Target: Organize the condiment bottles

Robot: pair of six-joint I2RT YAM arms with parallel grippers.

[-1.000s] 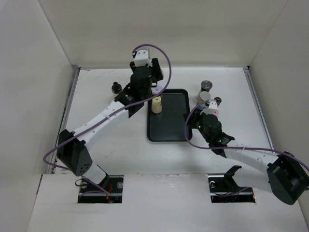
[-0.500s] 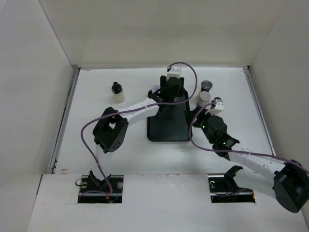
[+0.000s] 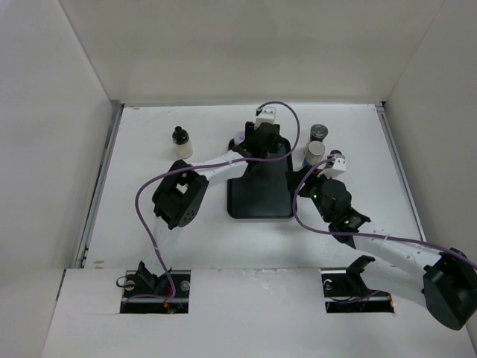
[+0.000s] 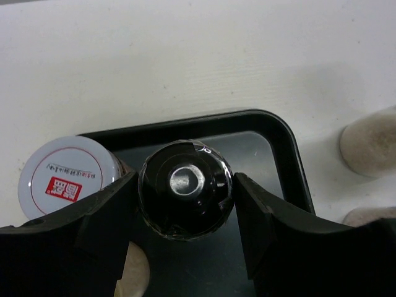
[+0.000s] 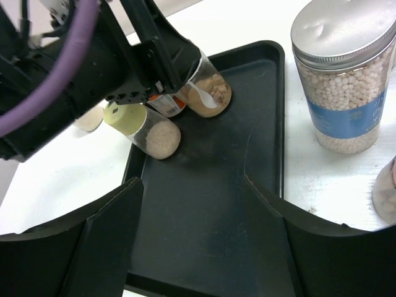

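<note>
The dark bottle's base is at the tray's flat bottom and the bottle would stand beside the white-lidded jar (image 4: 65, 177), so my left gripper releases it now.
My left gripper (image 4: 183, 193) is shut on a dark bottle with a black cap (image 4: 185, 197), held upright over the far end of the black tray (image 4: 292, 162). Beside it in the tray stands a white-lidded jar (image 4: 65, 177) with a red label. In the right wrist view the same group shows as a cream-lidded bottle (image 5: 146, 127) and a jar of brown contents (image 5: 208, 94) under the left gripper. My right gripper (image 5: 192, 185) hangs open over the tray's bare floor (image 5: 204, 247) with nothing between its fingers. In the top view the left gripper (image 3: 258, 144) covers the tray's far end.
A grey-lidded jar of white beads with a blue label (image 5: 343, 80) stands on the table right of the tray, next to a dark-lidded one. A cream bottle with a black cap (image 3: 181, 143) stands far left. White walls enclose the table.
My left arm swung from left of the tray to the tray's far end. My right gripper stayed open and shifted slightly.
</note>
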